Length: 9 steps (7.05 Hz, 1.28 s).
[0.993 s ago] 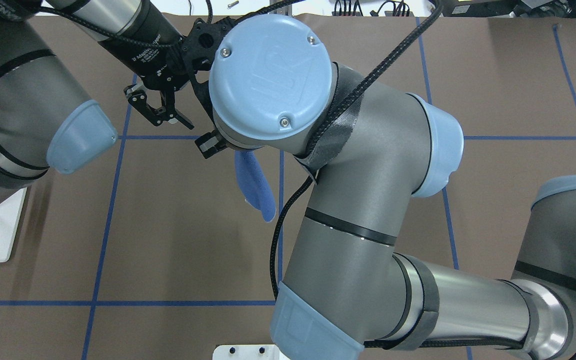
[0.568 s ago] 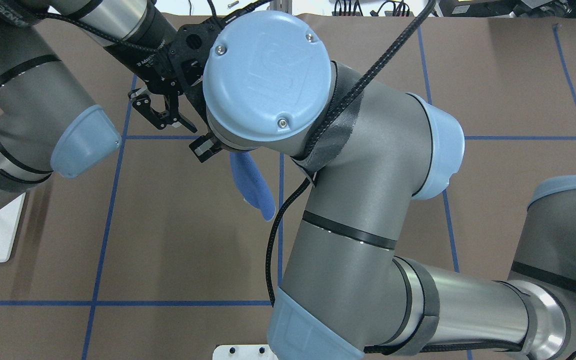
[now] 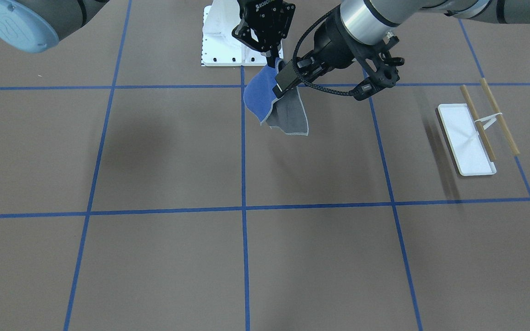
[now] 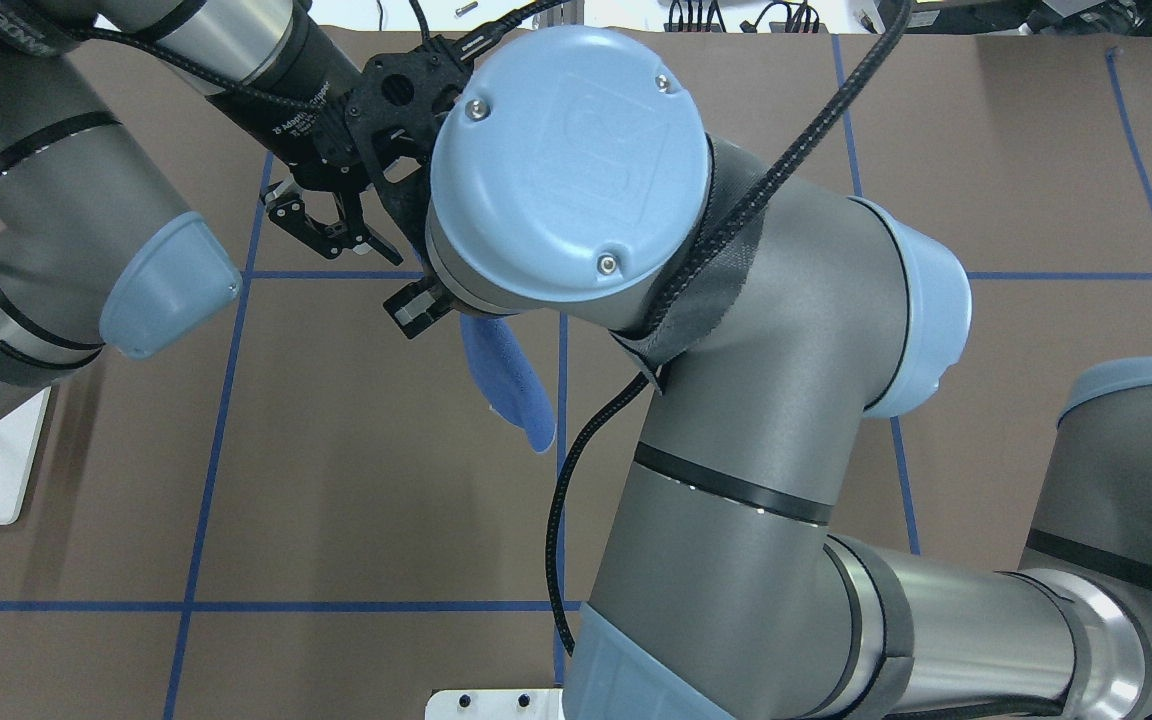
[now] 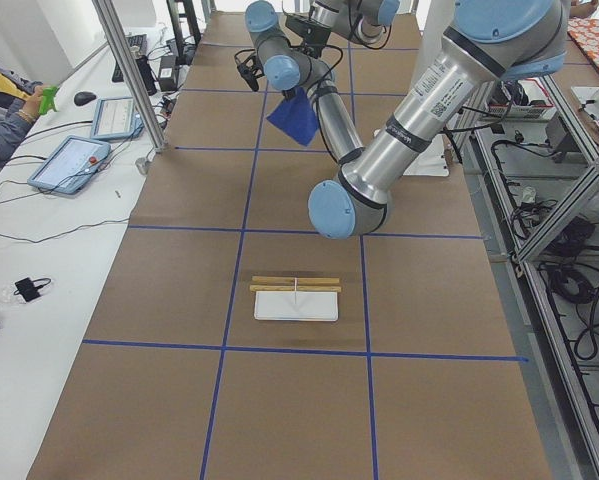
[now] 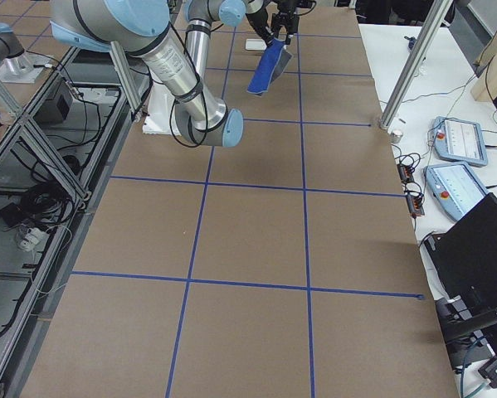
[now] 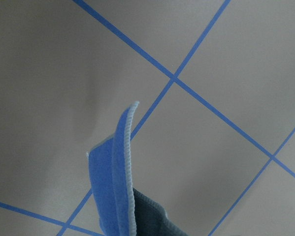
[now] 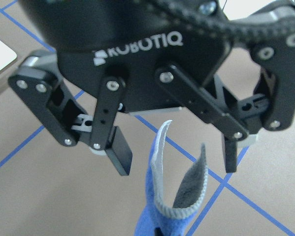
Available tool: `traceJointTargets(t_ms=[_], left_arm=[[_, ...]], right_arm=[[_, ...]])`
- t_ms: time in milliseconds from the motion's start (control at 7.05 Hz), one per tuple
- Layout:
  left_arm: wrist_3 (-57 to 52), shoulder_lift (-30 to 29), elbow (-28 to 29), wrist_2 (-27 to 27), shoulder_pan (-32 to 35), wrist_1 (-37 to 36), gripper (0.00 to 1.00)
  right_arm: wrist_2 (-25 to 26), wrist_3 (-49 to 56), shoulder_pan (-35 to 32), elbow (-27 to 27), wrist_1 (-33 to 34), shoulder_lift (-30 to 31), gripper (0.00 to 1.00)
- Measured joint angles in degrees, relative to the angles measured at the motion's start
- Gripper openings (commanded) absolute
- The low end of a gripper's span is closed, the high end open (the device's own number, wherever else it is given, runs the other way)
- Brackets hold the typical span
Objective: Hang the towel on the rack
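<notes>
My left gripper should next take hold of the towel's top edge [image 7: 127, 177], so that it can hang the towel over the bars of the rack.
The towel [image 3: 265, 99], blue on one side and grey on the other, hangs above the table from my right gripper [image 3: 272, 62], which is shut on its top edge. It also shows in the overhead view [image 4: 511, 375], where the right arm's wrist cap hides that gripper. My left gripper [image 4: 331, 225] is open and empty close beside the towel. In the right wrist view its open jaws [image 8: 174, 160] stand just behind the towel's loose end [image 8: 162, 216]. The rack [image 3: 465, 138] stands apart on my left side, with both dowel bars [image 3: 476, 122] bare.
The white bolted pedestal [image 3: 219, 41] is at the robot's edge of the table, behind both grippers. Blue tape lines [image 3: 243, 207] cross the brown table. A side bench with tablets [image 5: 69, 160] and a metal post [image 5: 129, 75] lies beyond the far edge.
The right arm's wrist has swung a little to the right. The left gripper has edged slightly closer to the towel and stays open. The towel hangs about where it was.
</notes>
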State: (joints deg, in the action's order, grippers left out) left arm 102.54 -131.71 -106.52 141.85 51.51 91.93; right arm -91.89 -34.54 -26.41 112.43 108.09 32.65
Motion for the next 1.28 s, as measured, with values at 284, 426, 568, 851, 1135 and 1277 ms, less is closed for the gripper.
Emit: traceJointTargets(t_ms=[284, 426, 568, 851, 1135, 1277], left_arm=[[0.11, 0.07, -0.1, 0.11, 0.0, 0.0, 0.0], [0.11, 0.14, -0.15, 0.15, 0.0, 0.0, 0.0], [0.11, 0.22, -0.17, 0.25, 0.0, 0.0, 0.0], [0.06, 0.36, -0.24, 0.63, 0.0, 0.06, 0.0], [0.03, 0.43, -0.36, 0.91, 0.01, 0.07, 0.72], [0.01, 0.49, -0.38, 0.82, 0.05, 0.03, 0.97]], right_arm=[[-0.04, 0.0, 0.16, 0.84, 0.09, 0.1, 0.0], [-0.01, 0.0, 0.19, 1.03, 0.1, 0.12, 0.0], [0.07, 0.0, 0.2, 1.12, 0.11, 0.11, 0.0], [0.12, 0.0, 0.14, 1.2, 0.1, 0.0, 0.0], [0.13, 0.0, 0.07, 1.47, 0.11, 0.0, 0.0], [0.13, 0.0, 0.06, 1.77, 0.12, 0.09, 0.0]])
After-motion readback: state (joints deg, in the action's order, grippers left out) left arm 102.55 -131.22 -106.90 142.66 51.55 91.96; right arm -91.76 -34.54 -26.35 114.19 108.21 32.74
